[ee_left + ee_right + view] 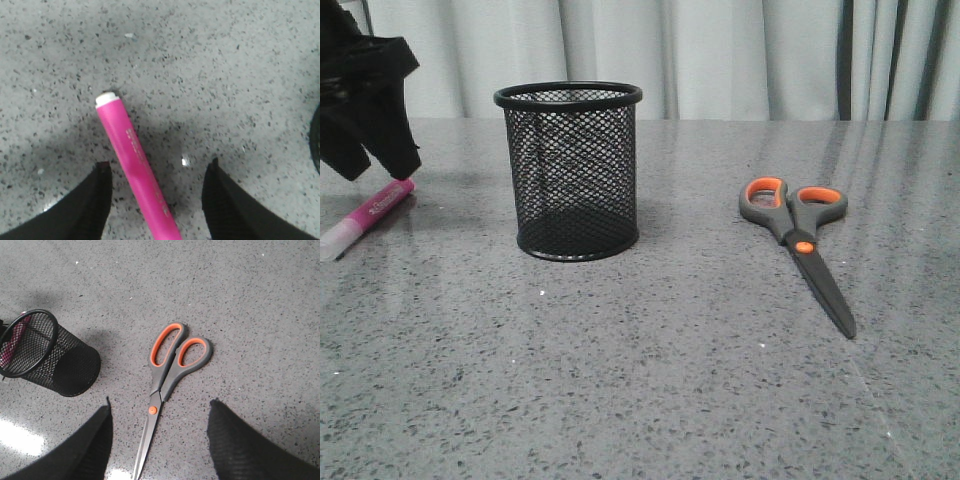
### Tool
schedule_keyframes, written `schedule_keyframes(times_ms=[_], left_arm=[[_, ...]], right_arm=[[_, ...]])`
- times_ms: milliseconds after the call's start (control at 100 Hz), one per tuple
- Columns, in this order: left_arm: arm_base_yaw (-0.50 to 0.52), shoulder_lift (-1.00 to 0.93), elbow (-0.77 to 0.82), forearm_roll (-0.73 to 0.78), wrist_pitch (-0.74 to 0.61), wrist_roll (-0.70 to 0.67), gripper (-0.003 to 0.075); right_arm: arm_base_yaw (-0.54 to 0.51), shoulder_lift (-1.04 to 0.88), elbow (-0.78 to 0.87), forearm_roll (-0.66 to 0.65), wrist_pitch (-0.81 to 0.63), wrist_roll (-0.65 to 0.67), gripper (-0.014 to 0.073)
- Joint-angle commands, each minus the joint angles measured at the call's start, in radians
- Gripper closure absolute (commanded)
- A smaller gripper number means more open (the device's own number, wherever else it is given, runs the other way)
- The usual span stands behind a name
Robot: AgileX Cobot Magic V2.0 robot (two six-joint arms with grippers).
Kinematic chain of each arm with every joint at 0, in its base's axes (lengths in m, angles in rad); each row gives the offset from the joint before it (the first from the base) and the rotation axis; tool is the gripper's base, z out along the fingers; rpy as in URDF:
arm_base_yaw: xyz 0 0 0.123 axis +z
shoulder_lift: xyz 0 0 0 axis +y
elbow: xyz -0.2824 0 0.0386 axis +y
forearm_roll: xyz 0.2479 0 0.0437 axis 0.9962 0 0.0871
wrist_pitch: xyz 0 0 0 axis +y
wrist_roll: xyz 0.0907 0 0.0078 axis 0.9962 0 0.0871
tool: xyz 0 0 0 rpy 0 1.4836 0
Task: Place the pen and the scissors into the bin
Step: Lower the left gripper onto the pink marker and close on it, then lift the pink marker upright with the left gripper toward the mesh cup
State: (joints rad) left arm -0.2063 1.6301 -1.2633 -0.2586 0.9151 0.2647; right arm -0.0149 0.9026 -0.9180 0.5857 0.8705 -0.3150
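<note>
The magenta pen (372, 213) is below my left gripper's fingertips, so they would miss it if they closed now. My left gripper needs to go down first, then close on the pen.
The magenta pen (372, 213) lies flat on the table at the far left, whitish cap toward me. My left gripper (380, 160) hovers open just above its far end; in the left wrist view the pen (135, 170) runs between the spread fingers of the gripper (159, 170) without touching them. The black mesh bin (572, 170) stands upright left of centre, with nothing seen inside. The scissors (800, 235) lie closed at the right, handles away, blades toward me. My right gripper (159, 407) is open above the blades of the scissors (167, 375); the bin (47, 352) shows beside them.
The grey speckled table (650, 380) stretches wide in front of the bin and scissors. A pale curtain (720, 50) hangs behind the far edge.
</note>
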Motion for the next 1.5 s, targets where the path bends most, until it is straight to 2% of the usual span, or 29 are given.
schedule_keyframes(times_ms=[0,510,600,750,940,1060,1270,1490], left_arm=[[-0.011,-0.013,-0.045,-0.015,-0.027,-0.014,0.0355],[-0.011,0.072,-0.051,-0.001,0.006,-0.014,0.0361],[-0.011,0.074,-0.051,0.007,0.013,-0.014,0.0454],[-0.011,0.074,-0.051,0.012,0.025,-0.014,0.0742],[-0.011,0.059,-0.051,0.038,0.023,-0.009,0.0742],[-0.022,0.002,-0.051,0.040,-0.024,-0.003,0.0742],[-0.093,-0.160,-0.051,0.040,-0.182,-0.001,0.0742],[-0.220,-0.294,-0.039,0.038,-0.382,0.013,0.0742]], right_arm=[[-0.003,-0.003,-0.035,0.027,-0.053,-0.015,0.0221],[-0.003,-0.003,-0.035,0.026,-0.054,-0.030,0.0221],[-0.003,-0.003,-0.035,0.026,-0.059,-0.030,0.0221],[-0.003,-0.003,-0.035,0.022,-0.060,-0.030,0.0221],[-0.003,-0.003,-0.035,0.020,-0.061,-0.030,0.0221],[-0.003,-0.003,-0.035,0.020,-0.061,-0.030,0.0221],[-0.003,-0.003,-0.035,0.019,-0.061,-0.030,0.0221],[-0.003,-0.003,-0.035,0.019,-0.041,-0.030,0.0221]])
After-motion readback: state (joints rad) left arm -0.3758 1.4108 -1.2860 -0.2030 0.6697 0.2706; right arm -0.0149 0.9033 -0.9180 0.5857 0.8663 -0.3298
